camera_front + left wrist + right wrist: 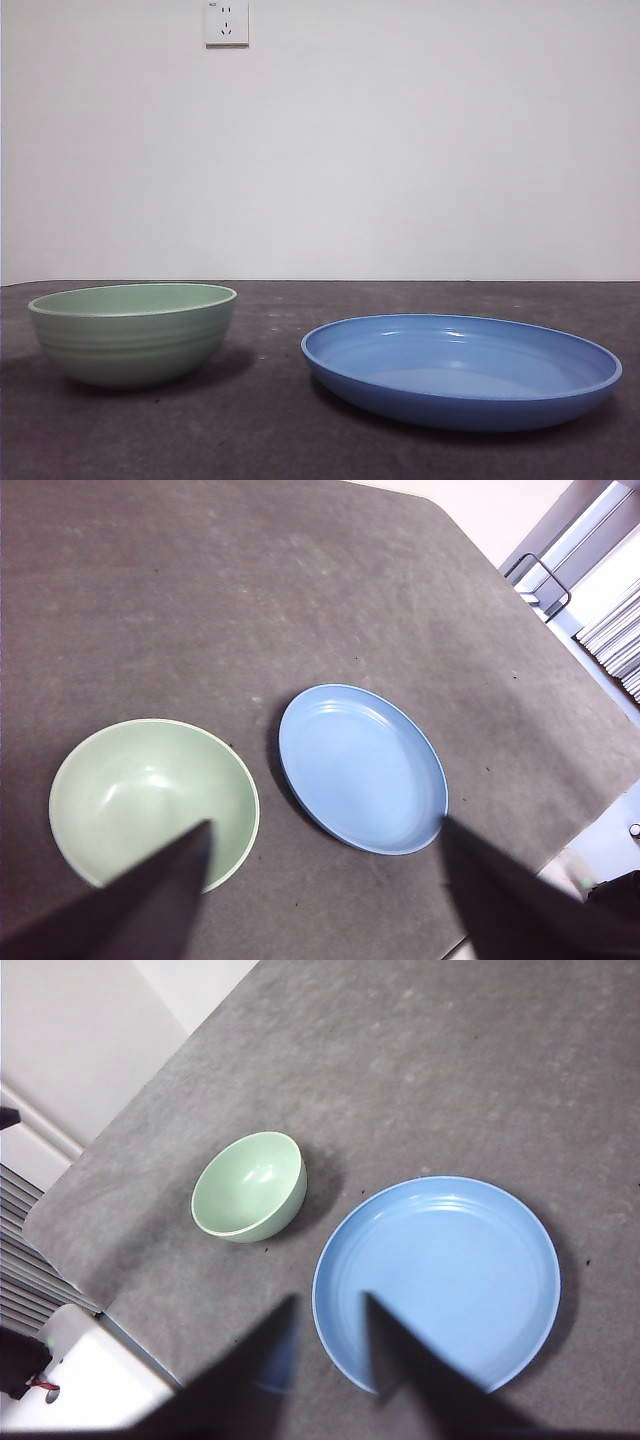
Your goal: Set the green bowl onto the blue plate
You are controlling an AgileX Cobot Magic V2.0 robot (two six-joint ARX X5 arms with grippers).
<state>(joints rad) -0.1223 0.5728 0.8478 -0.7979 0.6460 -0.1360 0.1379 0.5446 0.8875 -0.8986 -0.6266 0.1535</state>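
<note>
My left gripper grabs the green bowl by its rim (42,303) next, where the bowl's side is thin, since the bowl's round opening spreads wide.
The green bowl (135,335) stands upright and empty on the dark table at the left of the front view. The blue plate (460,408) lies flat to its right, a small gap apart, also empty. No arm shows in the front view. My left gripper (325,823) hangs high above the table, open wide, with the green bowl (150,790) under one jaw and the blue plate (360,765) beside it. From high up, my right gripper (330,1298) is open with a narrower gap, over the rim of the blue plate (450,1270); the green bowl (250,1185) lies farther off.
A white wall with a socket (227,22) rises behind the table. The table's rounded corner (60,1230) and edge lie beyond the bowl, with white and black gear (40,1360) below it. A metal frame (540,580) stands past the far table edge.
</note>
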